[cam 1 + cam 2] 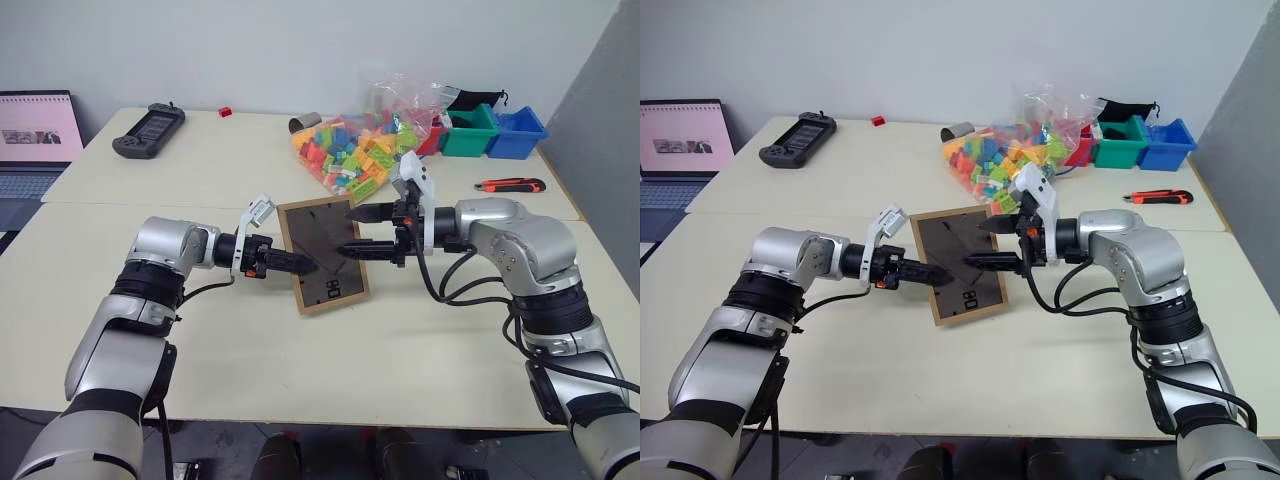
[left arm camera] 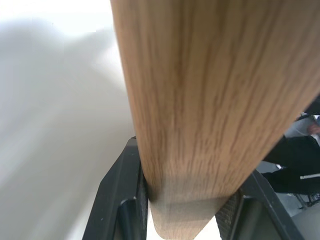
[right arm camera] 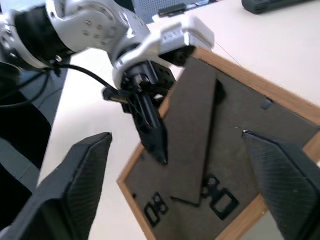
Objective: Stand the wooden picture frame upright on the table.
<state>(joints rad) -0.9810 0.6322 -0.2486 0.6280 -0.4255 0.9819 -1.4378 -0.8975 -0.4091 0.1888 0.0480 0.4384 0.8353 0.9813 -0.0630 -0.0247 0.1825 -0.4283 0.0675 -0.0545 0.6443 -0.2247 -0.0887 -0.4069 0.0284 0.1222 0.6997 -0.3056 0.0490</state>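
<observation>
I need to stand the picture frame [image 1: 318, 232] upright, so next I should grab it by one long wooden side edge [image 1: 358, 275] with my right gripper.
The wooden picture frame [image 1: 318, 232] hangs tilted above the table [image 1: 400, 340], its dark back panel [image 3: 235, 145] turned toward me. Its stand [image 3: 192, 145] shows as a dark strip along that panel. My left gripper [image 1: 300, 266] is shut on the frame's left edge; in the left wrist view the light-wood edge [image 2: 215, 100] sits between the two black fingers [image 2: 120, 200]. My right gripper [image 1: 358, 232] comes in from the right and is open. One fingertip is over the upper part of the back panel and one over the middle, with nothing gripped between them.
A bag of coloured bricks [image 1: 365, 140] lies behind the frame, with a green bin [image 1: 468, 132] and a blue bin [image 1: 515, 132] at the back right. A box cutter [image 1: 510, 185] lies at the right. A game controller [image 1: 148, 130] and a laptop [image 1: 35, 140] are at the back left.
</observation>
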